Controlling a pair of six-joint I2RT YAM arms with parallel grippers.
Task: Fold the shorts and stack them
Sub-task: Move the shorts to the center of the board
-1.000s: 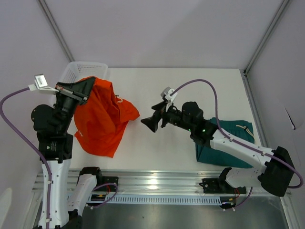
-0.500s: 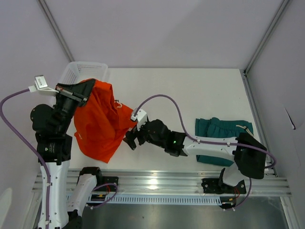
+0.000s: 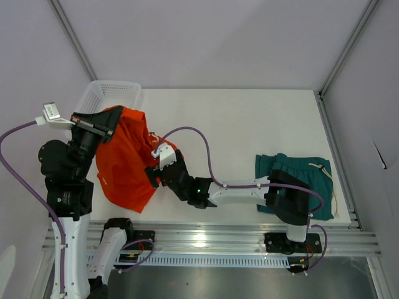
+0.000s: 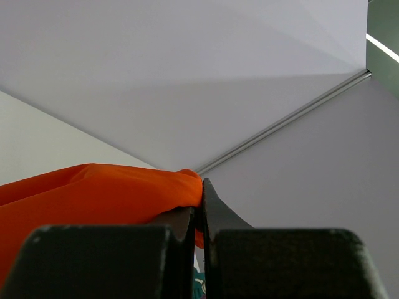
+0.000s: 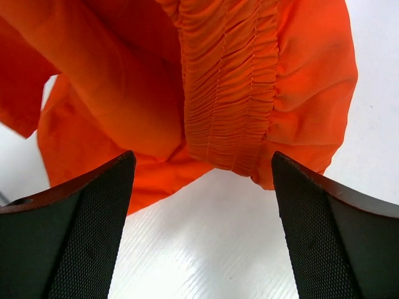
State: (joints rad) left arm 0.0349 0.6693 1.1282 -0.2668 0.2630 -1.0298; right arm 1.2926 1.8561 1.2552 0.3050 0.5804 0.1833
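Note:
Next, the right gripper grabs the near end of the gathered waistband to spread the orange shorts [image 3: 128, 159] flat for folding.
The orange shorts [image 3: 128, 159] hang at the left of the table, their lower part resting on it. My left gripper [image 3: 111, 119] is shut on their top edge; in the left wrist view orange fabric [image 4: 93, 193] is pinched between the closed jaws [image 4: 201, 199]. My right gripper [image 3: 153, 174] is low at the shorts' right edge and open. In the right wrist view its fingers [image 5: 201, 159] straddle bare table just short of the gathered elastic waistband [image 5: 227, 87]. The teal shorts [image 3: 298, 167] lie folded at the table's right, partly under the right arm.
A white mesh basket [image 3: 109, 92] stands at the back left, behind the lifted orange fabric. The right arm stretches across the front of the table from its base at the lower right. White walls enclose the table.
My right arm has swung left and down from the table's middle to the orange shorts' right edge, jaws still open. The left gripper keeps holding the shorts up, barely moved.

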